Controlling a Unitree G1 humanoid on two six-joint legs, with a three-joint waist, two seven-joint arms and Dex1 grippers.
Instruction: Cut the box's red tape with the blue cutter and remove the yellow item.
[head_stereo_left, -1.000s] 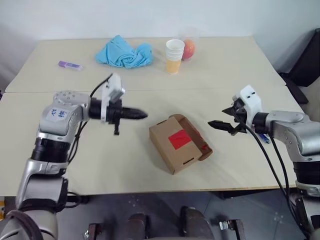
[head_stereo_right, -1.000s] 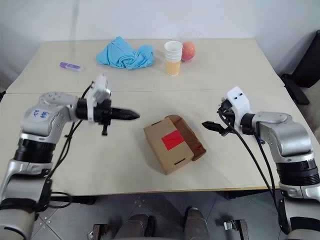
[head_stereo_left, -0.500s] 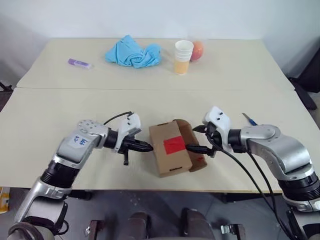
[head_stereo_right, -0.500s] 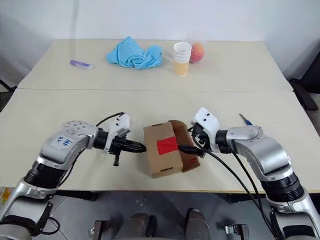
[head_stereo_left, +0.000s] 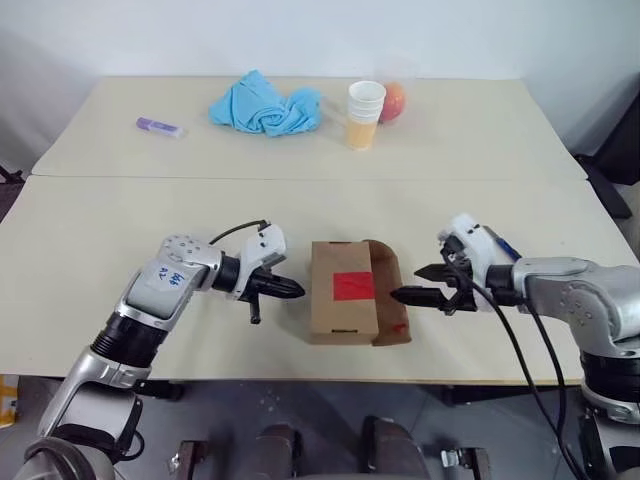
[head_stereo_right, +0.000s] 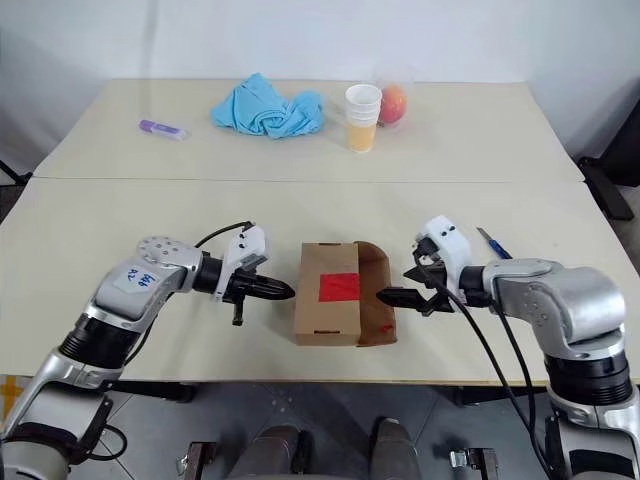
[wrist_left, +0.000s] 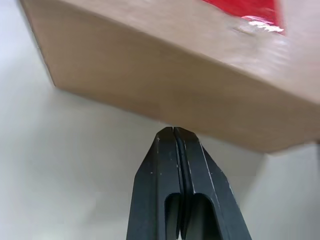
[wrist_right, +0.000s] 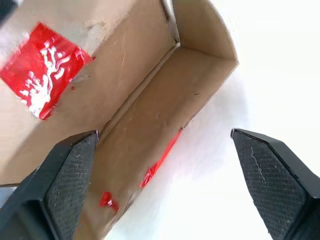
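I need to open the box (head_stereo_left: 340, 310) and reach the yellow item, so my right gripper next needs to grab the box's open end flap by its edge (head_stereo_left: 398, 300).
The box (head_stereo_left: 340, 310), brown cardboard, lies near the table's front edge with the red tape (head_stereo_left: 353, 286) on its lid. Its end flap (head_stereo_left: 386, 295) stands open on the right, with red tape scraps along its edge (wrist_right: 159, 162). My left gripper (head_stereo_left: 298, 292) is shut and empty, its tips (wrist_left: 173, 133) right at the box's left wall (wrist_left: 150, 75). My right gripper (head_stereo_left: 410, 285) is open just right of the flap, with the flap's edge between its fingers (wrist_right: 65, 170). The blue cutter (head_stereo_right: 488, 241) lies on the table behind my right wrist. A yellow thing is in view at the lower left, beyond the table's front edge.
At the table's far side lie a blue cloth (head_stereo_left: 265, 105), a stack of paper cups (head_stereo_left: 365, 112), an orange-red fruit (head_stereo_left: 394, 100) and a purple stick (head_stereo_left: 160, 126). A seam (head_stereo_left: 120, 178) crosses the table. A dark chair (head_stereo_left: 620, 150) stands off the right edge.
The camera turned a little to the left early on. My left gripper came down to the box's left wall. My right gripper came in to the flap, then drew back a little. The box now sits squarer to me.
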